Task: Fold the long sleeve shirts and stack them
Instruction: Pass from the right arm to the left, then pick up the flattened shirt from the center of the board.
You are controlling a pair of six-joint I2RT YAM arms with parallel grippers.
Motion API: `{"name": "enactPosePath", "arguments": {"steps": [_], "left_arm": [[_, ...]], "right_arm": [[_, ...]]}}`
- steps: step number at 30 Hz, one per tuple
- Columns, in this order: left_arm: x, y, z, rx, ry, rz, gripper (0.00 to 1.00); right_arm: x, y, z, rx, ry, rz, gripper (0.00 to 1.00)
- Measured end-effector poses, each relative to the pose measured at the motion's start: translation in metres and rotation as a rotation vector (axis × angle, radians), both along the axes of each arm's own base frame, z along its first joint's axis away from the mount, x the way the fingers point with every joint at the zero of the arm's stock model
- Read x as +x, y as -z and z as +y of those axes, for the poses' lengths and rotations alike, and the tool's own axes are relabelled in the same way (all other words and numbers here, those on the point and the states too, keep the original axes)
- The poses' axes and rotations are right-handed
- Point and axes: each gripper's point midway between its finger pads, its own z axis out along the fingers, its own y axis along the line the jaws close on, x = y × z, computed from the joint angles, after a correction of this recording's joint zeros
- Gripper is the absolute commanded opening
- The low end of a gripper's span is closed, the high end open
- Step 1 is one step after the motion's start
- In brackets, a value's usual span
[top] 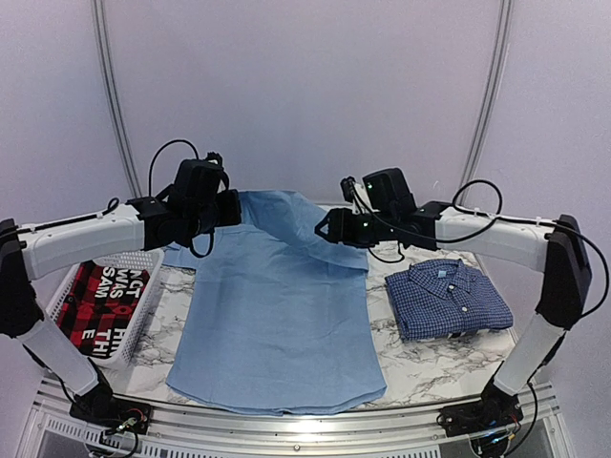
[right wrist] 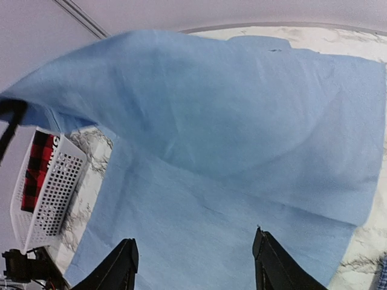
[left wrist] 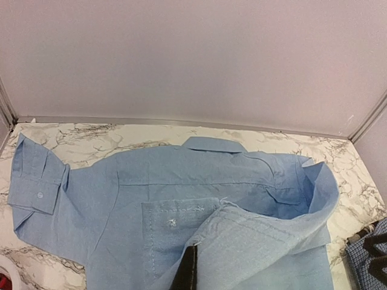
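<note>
I will next grab the light blue shirt's hem corner [top: 381,387] nearest the checked shirt with my right gripper, then fold that side inward.
The light blue shirt [top: 277,315] lies spread on the marble table, its hem toward the arms. My left gripper [top: 232,207] is shut on an edge of it [left wrist: 242,241] and holds that part lifted and folded across the upper body; the collar [left wrist: 214,144] and a cuff [left wrist: 36,181] lie flat behind. My right gripper [top: 325,229] is open and empty, hovering just above the raised cloth [right wrist: 199,139], fingers wide apart [right wrist: 195,238]. The dark blue checked shirt [top: 447,298] lies folded on the right of the table.
A white perforated basket [top: 134,315] holding a red-and-black garment with white letters [top: 95,296] stands at the left edge; it also shows in the right wrist view [right wrist: 45,193]. White walls close the back and sides. Bare marble [top: 439,367] shows at the front right.
</note>
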Motion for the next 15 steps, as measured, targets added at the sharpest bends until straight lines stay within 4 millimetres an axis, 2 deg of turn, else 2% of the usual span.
{"name": "enactPosePath", "arguments": {"steps": [4,10,11,15], "left_arm": [[0.016,-0.017,0.016,-0.030,-0.019,-0.003,0.00],[0.033,-0.037,0.040,-0.067,-0.040,0.001,0.00],[0.035,-0.039,0.041,-0.072,-0.040,-0.001,0.00],[0.035,-0.043,0.039,-0.086,-0.019,0.003,0.00]], "right_arm": [[-0.019,0.017,-0.032,-0.054,0.044,0.003,0.61],[-0.047,0.048,-0.066,-0.125,0.080,0.040,0.56],[-0.054,0.055,-0.073,-0.135,0.080,0.053,0.53],[-0.087,0.077,-0.093,-0.169,0.067,0.097,0.52]]}}
